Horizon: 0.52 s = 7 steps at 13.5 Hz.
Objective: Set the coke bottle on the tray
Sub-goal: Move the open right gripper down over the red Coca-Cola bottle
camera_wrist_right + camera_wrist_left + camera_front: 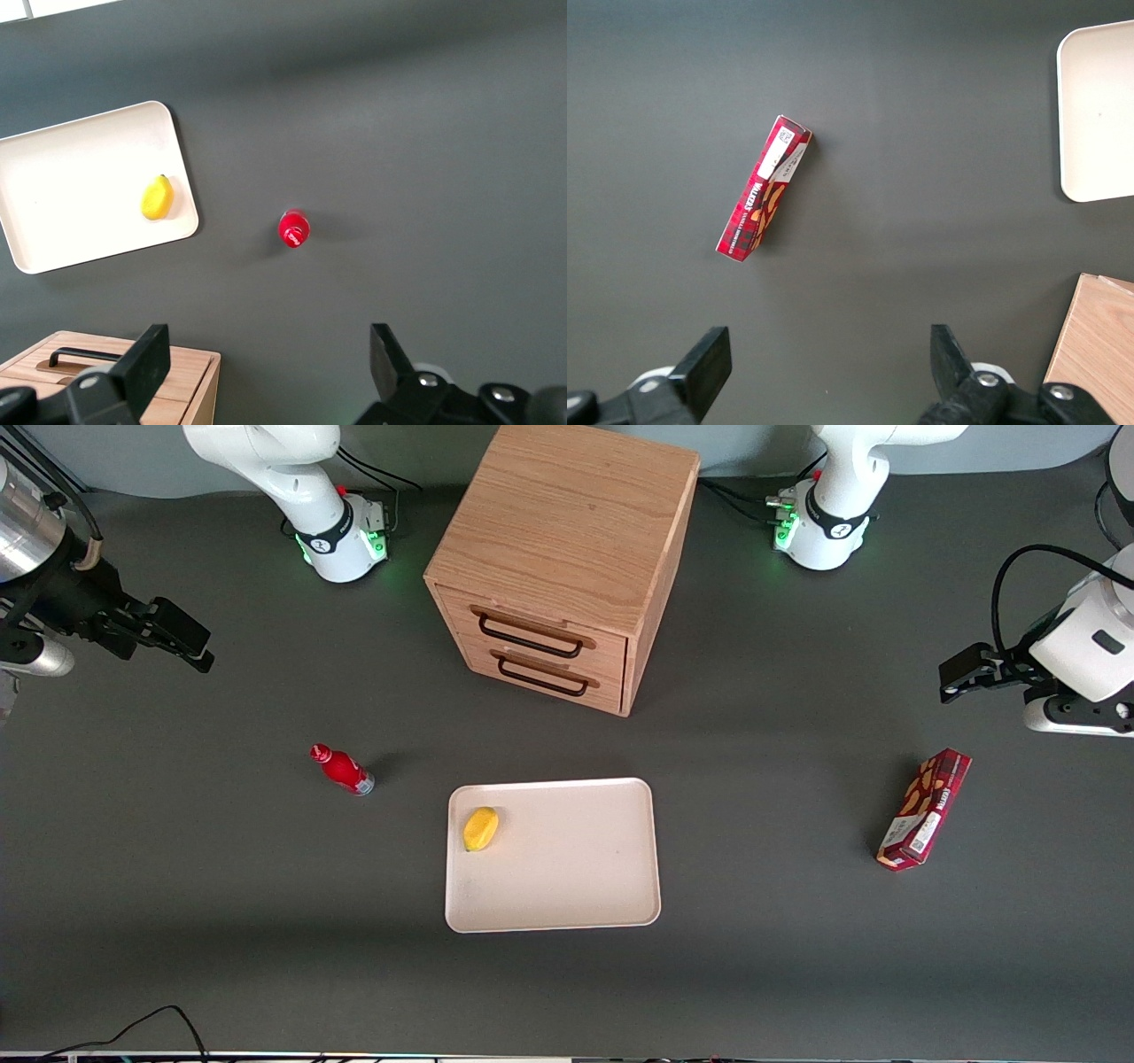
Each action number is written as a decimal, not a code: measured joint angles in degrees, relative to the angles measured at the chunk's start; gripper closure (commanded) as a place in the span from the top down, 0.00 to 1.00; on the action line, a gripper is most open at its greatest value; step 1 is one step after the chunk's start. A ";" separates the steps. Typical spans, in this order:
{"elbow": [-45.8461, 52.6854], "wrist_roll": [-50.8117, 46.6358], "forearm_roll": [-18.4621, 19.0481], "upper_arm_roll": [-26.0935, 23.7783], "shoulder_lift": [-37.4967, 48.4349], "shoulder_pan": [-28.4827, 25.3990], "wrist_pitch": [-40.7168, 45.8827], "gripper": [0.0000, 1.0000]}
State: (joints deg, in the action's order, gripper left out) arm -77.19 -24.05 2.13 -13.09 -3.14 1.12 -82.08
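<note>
The robot's right gripper will next grip the bottle by its red cap point(320, 753), to place the coke bottle on the tray point(567, 886).
The coke bottle point(342, 769), small, glossy red with a red cap, stands upright on the dark table beside the tray, toward the working arm's end. It also shows from above in the right wrist view point(293, 229). The cream tray point(567, 886) lies flat near the table's middle and holds a yellow lemon point(481, 828); the tray point(62, 204) and lemon point(157, 197) show in the right wrist view too. My right gripper point(190, 642) hangs high above the table at the working arm's end, farther from the front camera than the bottle, open and empty point(270, 363).
A wooden drawer cabinet point(567, 558) with two drawers stands farther from the front camera than the tray. A dark red snack box point(923, 808) lies toward the parked arm's end and shows in the left wrist view point(763, 189).
</note>
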 measured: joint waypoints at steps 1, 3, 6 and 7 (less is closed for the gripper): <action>0.01 0.00 -0.18 0.00 -0.13 0.01 0.00 1.00; 0.16 0.01 -0.73 0.00 -0.14 0.03 0.00 1.00; 0.18 0.01 -0.86 -0.03 -0.18 0.00 0.04 1.00; 0.06 0.02 -0.86 -0.07 -0.32 -0.02 0.11 1.00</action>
State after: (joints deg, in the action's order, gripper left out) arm -77.14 -24.02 1.26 -13.16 -3.46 1.11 -81.96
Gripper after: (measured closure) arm 0.000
